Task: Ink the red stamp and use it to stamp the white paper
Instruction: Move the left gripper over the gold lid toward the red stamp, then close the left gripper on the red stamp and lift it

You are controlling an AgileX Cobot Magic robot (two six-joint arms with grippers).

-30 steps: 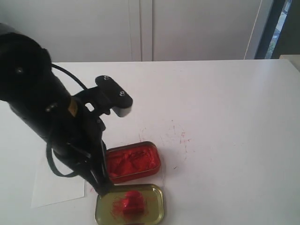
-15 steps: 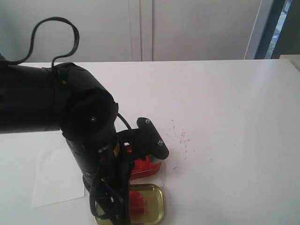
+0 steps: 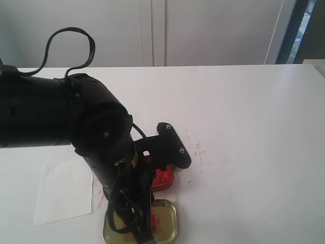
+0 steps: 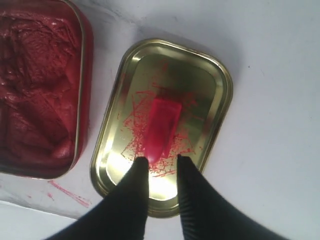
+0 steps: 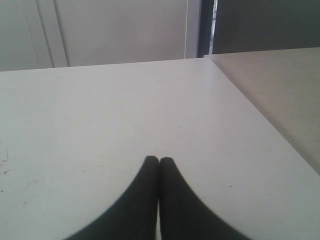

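Note:
The left gripper needs to hold the red stamp by its rounded handle [image 4: 156, 146] next, so its block base stays free to mark the white paper.
The red stamp [image 4: 161, 127] stands in the shallow gold tray [image 4: 212, 80], seen from above amid red smears. My left gripper [image 4: 161, 159] hangs just over the stamp's near end, open, with one fingertip on each side and nothing gripped. In the exterior view the left arm covers most of the tray [image 3: 170, 226], and only a bit of red shows there. The white paper [image 3: 63, 193] lies flat to the left of the tins. My right gripper [image 5: 159, 160] is shut and empty over bare table, far from these things.
The tin of red ink [image 4: 40, 85] sits right beside the gold tray, mostly hidden by the arm in the exterior view [image 3: 165, 178]. Faint red marks [image 3: 198, 150] spot the tabletop to the right of the tins. The table's edge [image 5: 260, 115] runs near the right gripper.
The left arm has swung forward and to the right over the tins and come down toward the gold tray, now hiding most of both tins. The stamp has not moved.

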